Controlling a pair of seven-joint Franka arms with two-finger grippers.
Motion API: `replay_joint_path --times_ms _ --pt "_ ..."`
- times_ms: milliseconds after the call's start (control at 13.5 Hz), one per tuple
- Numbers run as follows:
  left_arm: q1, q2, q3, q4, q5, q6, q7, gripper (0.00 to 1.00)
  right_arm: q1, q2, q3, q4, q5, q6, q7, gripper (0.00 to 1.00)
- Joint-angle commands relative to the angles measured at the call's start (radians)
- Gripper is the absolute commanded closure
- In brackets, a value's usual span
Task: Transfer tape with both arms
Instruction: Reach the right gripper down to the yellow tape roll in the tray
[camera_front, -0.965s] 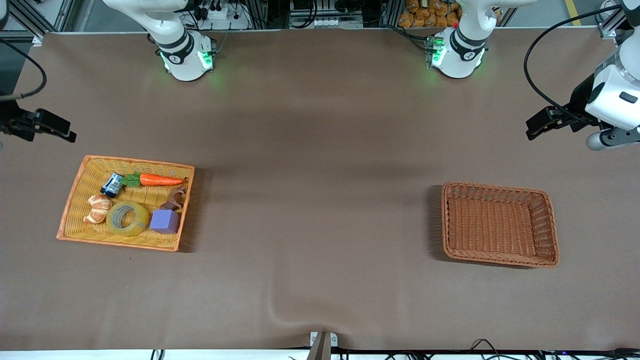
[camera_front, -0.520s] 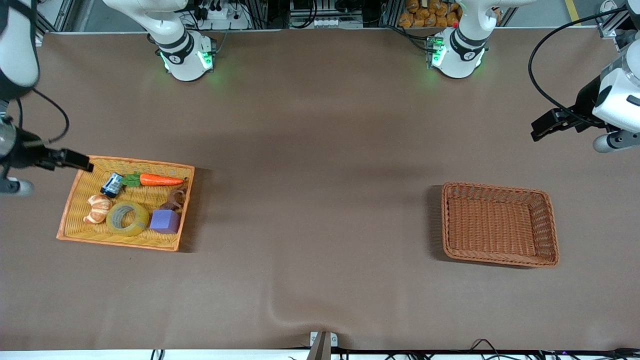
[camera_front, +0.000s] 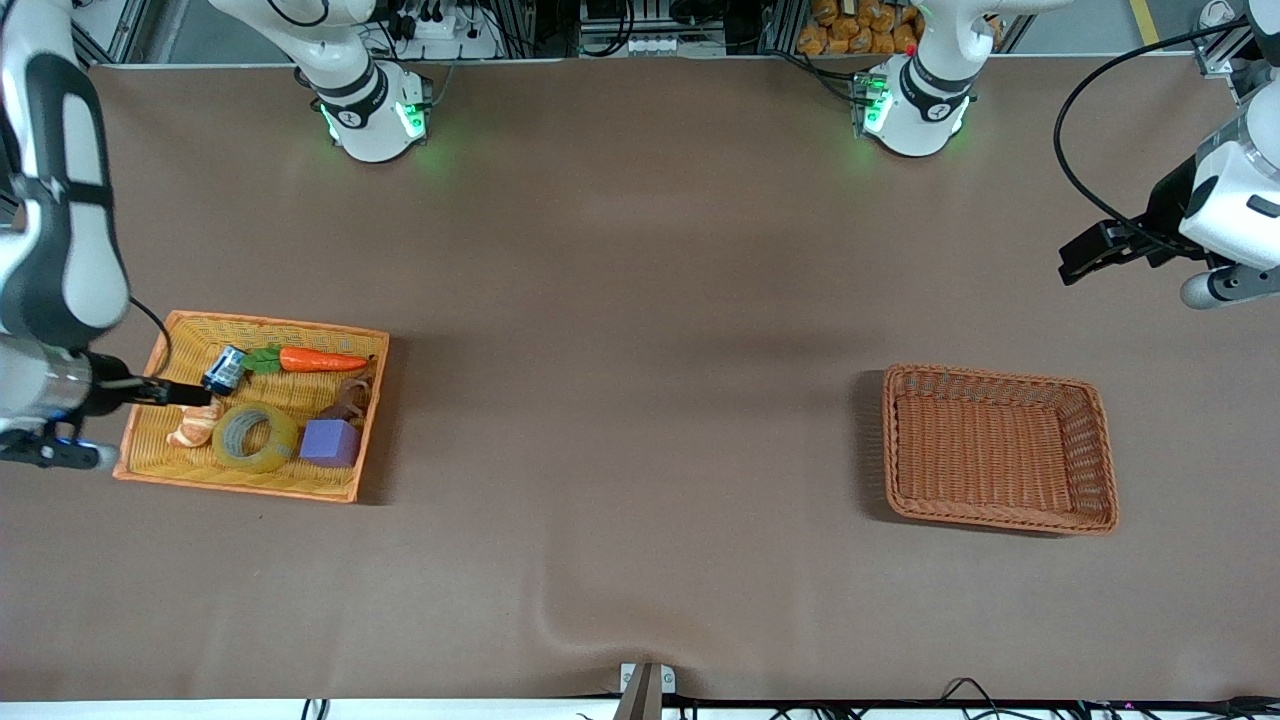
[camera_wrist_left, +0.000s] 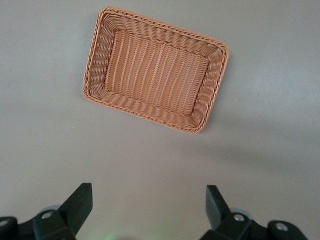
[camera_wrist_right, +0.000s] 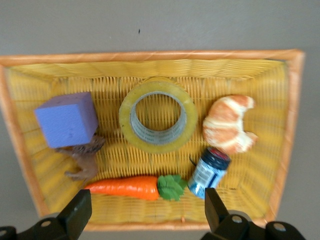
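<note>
My right gripper grabs the tape by the side of its ring (camera_front: 257, 410) (camera_wrist_right: 159, 145) next, to transfer it out of the yellow tray.
The tape (camera_front: 254, 437), a yellowish roll with a grey core, lies flat in the yellow tray (camera_front: 262, 324) at the right arm's end of the table. It also shows in the right wrist view (camera_wrist_right: 158, 122). My right gripper (camera_front: 190, 393) hangs open and empty over the tray's outer end, above the croissant and can; its fingers (camera_wrist_right: 75, 212) stand wide apart. My left gripper (camera_front: 1078, 262) waits open and empty in the air over the table at the left arm's end. In the left wrist view it (camera_wrist_left: 148, 200) looks down on the empty brown basket.
The tray also holds a carrot (camera_front: 322, 360), a blue can (camera_front: 224, 370), a croissant toy (camera_front: 190, 430), a purple cube (camera_front: 329, 441) and a brown piece (camera_front: 350, 397). An empty brown wicker basket (camera_front: 990, 376) stands toward the left arm's end (camera_wrist_left: 160, 30).
My right arm has swung in from off the table's end to over the yellow tray. My left gripper has barely shifted.
</note>
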Motion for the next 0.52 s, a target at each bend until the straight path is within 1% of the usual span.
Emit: replay_joint_path --times_ms 0,149,297,446 --pt "0.007 0.003 -0.005 -0.004 0.028 0.019 0.016 0.0 0.005 0.109 0.008 0.057 -0.02 0.002 -0.005 0.0" --pt "0.007 0.003 -0.005 -0.003 0.028 0.019 0.016 0.0 0.003 0.133 0.008 0.043 -0.022 0.099 -0.028 0.0" --pt "0.005 0.0 -0.005 -0.004 0.028 0.019 0.015 0.0 -0.003 0.156 0.007 0.032 -0.023 0.126 -0.126 0.0" --pt "0.007 -0.012 -0.005 -0.009 0.028 -0.004 0.016 0.0 -0.032 0.182 0.007 0.019 -0.023 0.17 -0.184 0.0"
